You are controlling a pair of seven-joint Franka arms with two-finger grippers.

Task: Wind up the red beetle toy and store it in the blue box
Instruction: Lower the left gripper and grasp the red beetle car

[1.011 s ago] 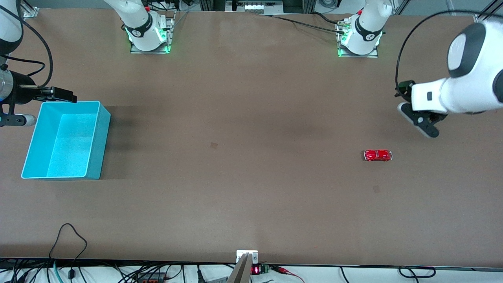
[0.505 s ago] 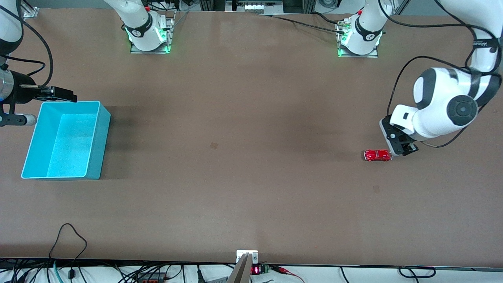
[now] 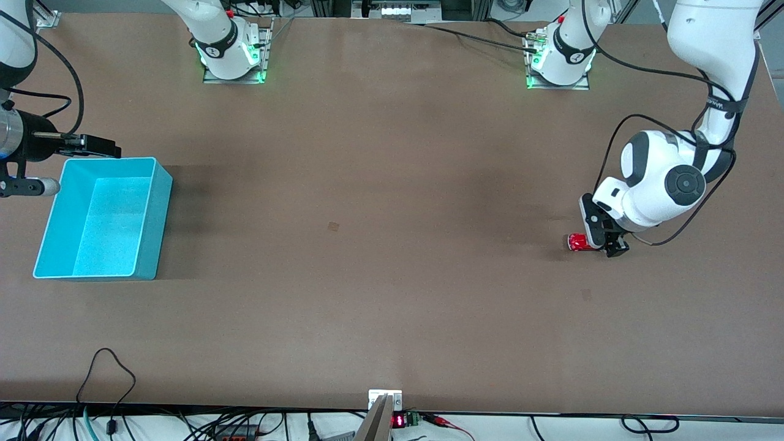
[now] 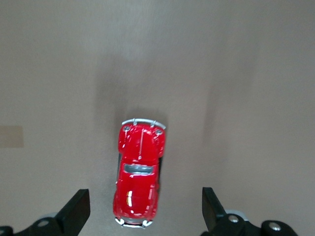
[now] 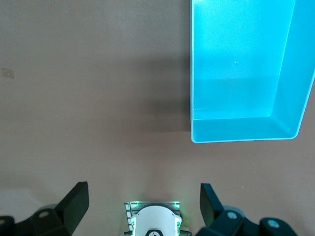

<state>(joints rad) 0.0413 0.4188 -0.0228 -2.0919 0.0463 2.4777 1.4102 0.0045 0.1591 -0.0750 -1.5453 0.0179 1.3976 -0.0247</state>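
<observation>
My left gripper should next take hold of the red beetle toy by its rear half to wind it, and storing it in the blue box comes afterwards.
The red beetle toy rests on the brown table toward the left arm's end. My left gripper is low over it and open. One finger stands on each side of the toy's rear half, apart from the toy, and the hand hides part of the toy in the front view. The blue box stands with nothing in it toward the right arm's end. My right gripper waits open and holds nothing, high above the table beside the box's edge farthest from the front camera.
Both arm bases with green lights stand along the table edge farthest from the front camera. The right arm's base shows between my right fingers. Cables lie at the edge nearest the front camera. A small mark is mid-table.
My left arm has swung down from beside the table's end to the toy, and its open fingers now straddle it. The toy, the box and the right arm have not moved.
</observation>
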